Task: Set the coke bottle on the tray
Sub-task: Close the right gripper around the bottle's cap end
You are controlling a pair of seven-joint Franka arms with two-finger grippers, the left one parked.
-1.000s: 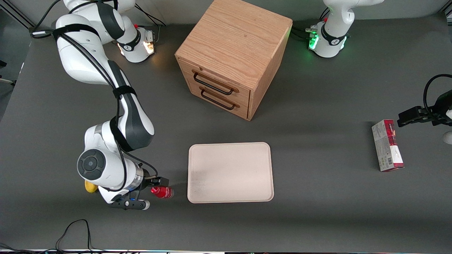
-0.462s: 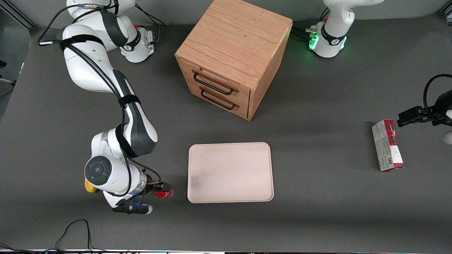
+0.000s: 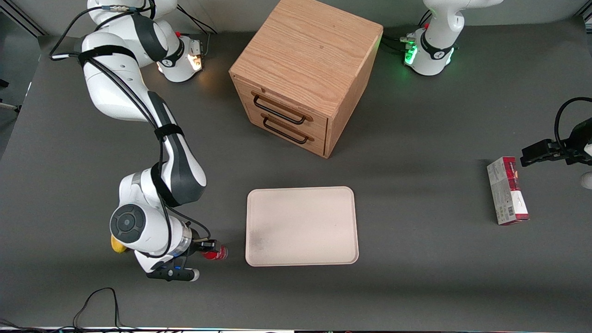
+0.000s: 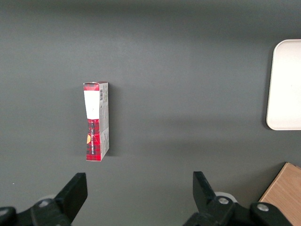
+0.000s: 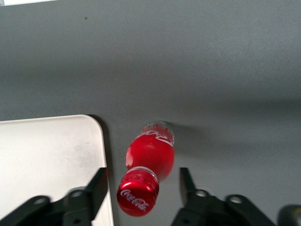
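The coke bottle needs to be set on the tray (image 3: 301,225), so my right gripper should next grab the bottle by its red cap (image 3: 213,253).
The coke bottle (image 3: 216,252) (image 5: 149,157), tiny with a red cap and red label, stands on the dark table beside the tray's short edge toward the working arm's end. The cream-white tray (image 3: 301,225) (image 5: 47,160) lies flat with nothing on it. My right gripper (image 3: 207,249) (image 5: 142,182) is open and hangs directly over the bottle. Its two fingers (image 5: 94,186) straddle the red cap without touching it.
A wooden two-drawer cabinet (image 3: 305,74) stands farther from the front camera than the tray. A red-and-grey carton (image 3: 507,190) (image 4: 96,121) lies toward the parked arm's end. A yellow lump (image 3: 118,245) peeks out from under my wrist.
The gripper shifted a little toward the tray and down over the bottle, which now sits between the open fingers. The bottle has not moved.
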